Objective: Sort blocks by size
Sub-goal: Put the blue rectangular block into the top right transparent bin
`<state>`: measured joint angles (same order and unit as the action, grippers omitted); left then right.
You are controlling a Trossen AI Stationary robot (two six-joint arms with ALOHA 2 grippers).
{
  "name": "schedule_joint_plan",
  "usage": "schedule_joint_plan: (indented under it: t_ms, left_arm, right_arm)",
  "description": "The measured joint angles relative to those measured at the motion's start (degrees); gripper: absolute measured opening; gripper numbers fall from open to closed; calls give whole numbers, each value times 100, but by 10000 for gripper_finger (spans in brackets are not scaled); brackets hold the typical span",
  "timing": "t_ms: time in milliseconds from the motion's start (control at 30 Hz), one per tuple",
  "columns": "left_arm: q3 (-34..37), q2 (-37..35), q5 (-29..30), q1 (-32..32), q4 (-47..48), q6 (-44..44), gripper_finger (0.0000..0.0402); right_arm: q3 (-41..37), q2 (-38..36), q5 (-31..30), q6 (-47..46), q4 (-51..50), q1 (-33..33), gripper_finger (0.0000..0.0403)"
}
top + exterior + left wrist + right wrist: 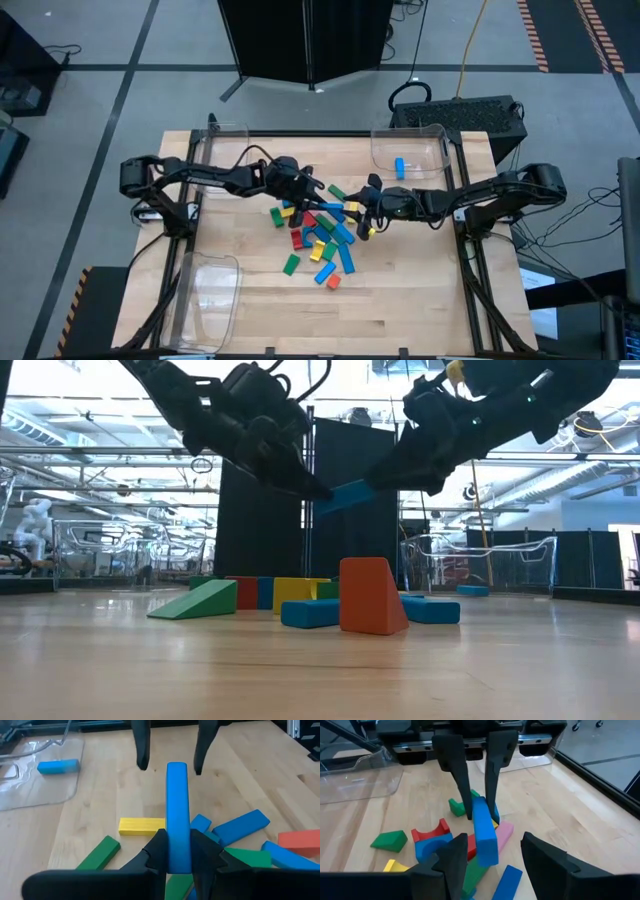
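My right gripper grabs the long blue block by its loose end (487, 849) next, since my left gripper's fingers cover one end of the block.
My left gripper (177, 839) is shut on a long blue block (177, 805), held up above the pile of coloured blocks (320, 238) in the middle of the table. My right gripper (492, 851) faces it from the table's right and is open. Its fingers (142, 750) stand on either side of the block's free end without touching it. In the low view the blue block (345, 495) hangs between the two grippers. Another blue block (399, 167) lies in the clear bin (430, 140) at the far right. My left gripper pinches the blue block's two long sides near one end (178, 857) between its two fingers. The fingers come from the table's left, slanting a little downward, and lie along the block. The block sticks out forward past the fingertips, lifted clear of the pile and nearly level.
Clear bins stand at the far left (225, 140) and the near left (212, 290) of the wooden table (420, 300). Loose blocks, among them a green wedge (195, 602) and an orange one (370, 595), lie under the grippers.
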<state>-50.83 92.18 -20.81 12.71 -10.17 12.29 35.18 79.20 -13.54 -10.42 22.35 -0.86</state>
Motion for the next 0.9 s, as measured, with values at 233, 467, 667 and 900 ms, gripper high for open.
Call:
schedule_joint_plan:
  t_ms: [233, 467, 667, 900]
  left_arm:
    - [0, 0, 10, -52, -89, -5, 53]
    - [0, 0, 26, -48, -313, -131, 53]
    - [0, 0, 30, -48, -309, -138, 53]
    - [0, 0, -5, -48, -268, -151, 56]
  right_arm:
    - [0, 2, 9, -131, 2, 0, 180]
    - [0, 2, 44, -238, -4, 0, 155]
    - [0, 2, 46, -238, -7, 0, 108]
    - [0, 4, 280, -199, -42, 0, 50]
